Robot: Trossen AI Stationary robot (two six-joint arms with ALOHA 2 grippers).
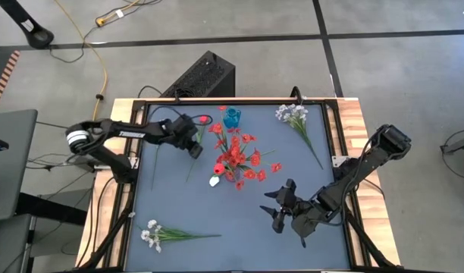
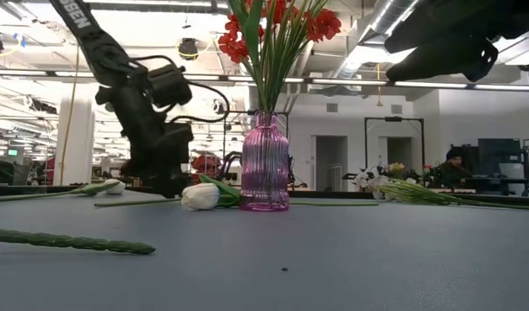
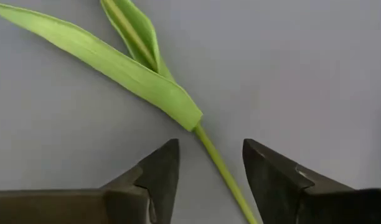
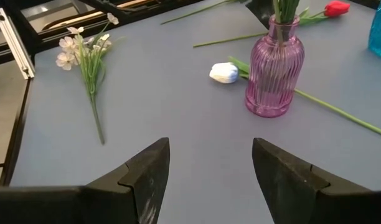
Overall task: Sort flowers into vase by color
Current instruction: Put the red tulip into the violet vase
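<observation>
The red tulip [image 1: 205, 120] needs to be sorted by color. My left gripper should grab it next by its green stem, just below the leaves.
A pink ribbed vase [image 1: 232, 173] with several red flowers [image 1: 236, 152] stands mid-table; it also shows in the low view [image 2: 264, 164]. A blue vase [image 1: 232, 117] stands at the far edge. A red tulip [image 1: 205, 120] lies beside it. A white tulip [image 1: 214, 180] lies against the pink vase's foot. Whitish sprays lie at the far right [image 1: 293, 114] and the near left [image 1: 152, 235]. My left gripper [image 1: 195, 148] is open and low over the table. Its fingers stand on either side of a green stem [image 3: 216, 163] just below its leaves [image 3: 147, 81], without touching it. My right gripper [image 1: 271, 208] is open and empty, at the near right.
A second loose stem [image 1: 154, 171] lies to the left of my left gripper. A long green stem [image 2: 66, 240] lies in the low view's foreground. A black box [image 1: 205, 76] stands behind the table's far edge. Bare table surface [image 1: 239, 243] lies between the near-left spray and my right gripper.
</observation>
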